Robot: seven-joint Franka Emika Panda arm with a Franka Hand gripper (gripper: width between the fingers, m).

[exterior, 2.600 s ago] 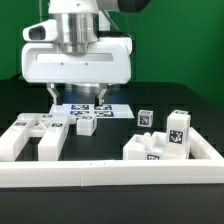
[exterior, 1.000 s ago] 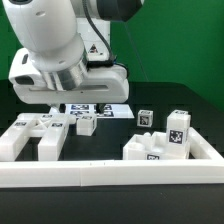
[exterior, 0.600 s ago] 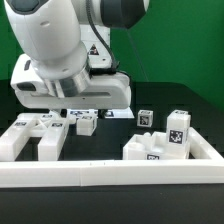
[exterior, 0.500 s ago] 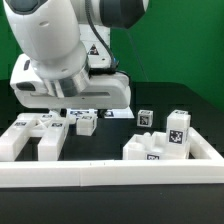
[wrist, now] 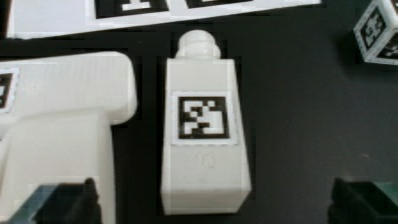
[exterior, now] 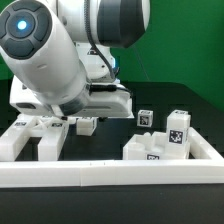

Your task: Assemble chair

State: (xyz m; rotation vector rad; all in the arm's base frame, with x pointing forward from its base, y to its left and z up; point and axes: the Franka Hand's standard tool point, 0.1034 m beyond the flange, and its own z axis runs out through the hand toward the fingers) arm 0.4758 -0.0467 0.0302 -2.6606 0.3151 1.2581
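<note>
The gripper grabs the long leg by its blunt end (wrist: 206, 194) next, so that the leg's peg stays free to join the chair.
The chair is in loose white tagged parts on the black table. A long leg (wrist: 201, 115) with a peg at one end lies flat in the wrist view, and its blunt end sits between my gripper's (wrist: 214, 203) two dark fingertips (wrist: 61, 200). The jaws are wide apart, with a gap to the leg on each side, and hold nothing. A wider white part (wrist: 63, 110) lies right beside the leg. In the exterior view the arm's body (exterior: 60, 60) hangs low over the parts at the exterior view's left (exterior: 30, 140) and hides the fingers.
The marker board (wrist: 160, 12) lies beyond the leg's peg. A small tagged cube (exterior: 146, 118), a tall tagged block (exterior: 178, 130) and a flat piece (exterior: 150, 150) stand at the exterior view's right. The white border rail (exterior: 110, 172) runs along the front.
The arm has tilted and come down toward the parts at the exterior view's left, now filling more of that view. The jaws have stayed open. No part has moved.
</note>
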